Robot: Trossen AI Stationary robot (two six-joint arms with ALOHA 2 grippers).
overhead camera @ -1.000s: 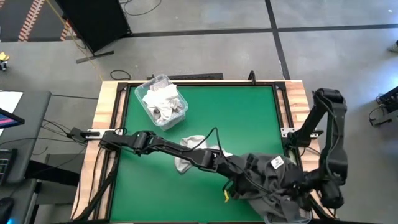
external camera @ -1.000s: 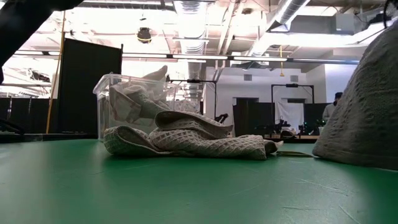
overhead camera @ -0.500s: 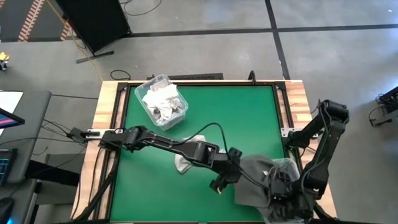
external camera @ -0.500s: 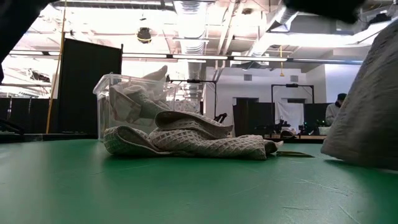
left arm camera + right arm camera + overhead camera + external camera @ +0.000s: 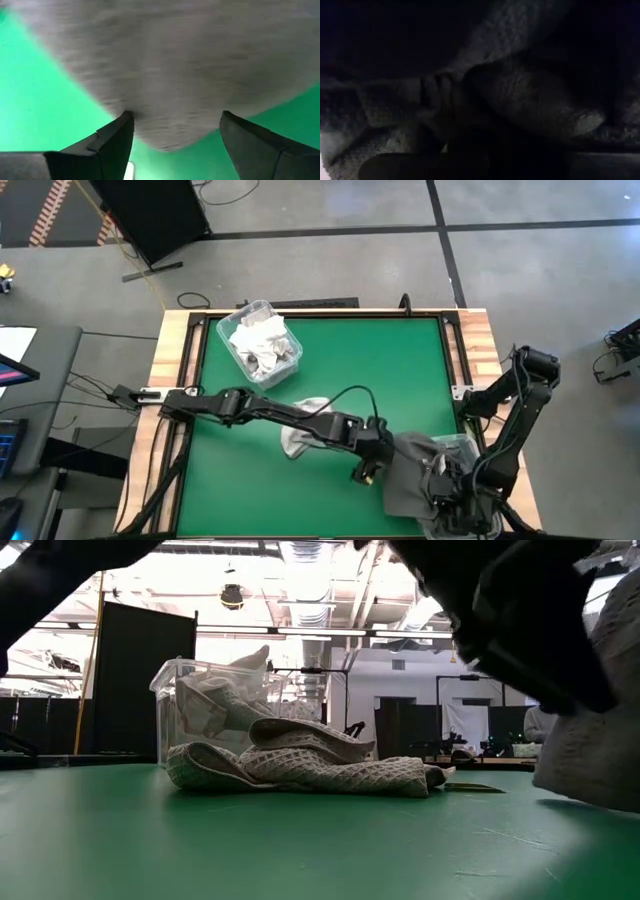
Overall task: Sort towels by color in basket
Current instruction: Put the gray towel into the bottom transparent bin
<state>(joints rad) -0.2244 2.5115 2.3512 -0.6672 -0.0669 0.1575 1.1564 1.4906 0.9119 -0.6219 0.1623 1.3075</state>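
Note:
The dark grey towel should be grabbed next by its loose corner (image 5: 167,131) with my left gripper, to tuck the overhanging cloth into the clear basket.
A dark grey towel (image 5: 410,478) lies bunched at the table's near right corner, draped over a clear basket (image 5: 468,444). It fills the left wrist view (image 5: 170,65) and shows at the low view's right edge (image 5: 600,740). My left gripper (image 5: 374,464) (image 5: 175,135) is open at the towel's left edge. My right gripper (image 5: 450,492) is sunk into the towel over the basket, and its wrist view shows only dark folds (image 5: 530,95). A white grid-lined towel (image 5: 295,442) (image 5: 300,765) lies crumpled mid-table. My left gripper points down at the dark grey towel's left edge (image 5: 165,142), which bulges between its two open fingers (image 5: 117,137). I cannot tell whether they touch the cloth.
A second clear basket (image 5: 258,342) (image 5: 215,710) holding white and pale towels stands at the far left of the green mat. The left arm (image 5: 530,620) reaches across the mat over the white towel. Open mat lies at the far right and near left.
The dark grey towel, spread wide and high a second ago, has dropped and gathered toward the near right corner over the basket. The right arm has sunk down with it. My left gripper drew back from the towel toward the left, then came back up to its edge.

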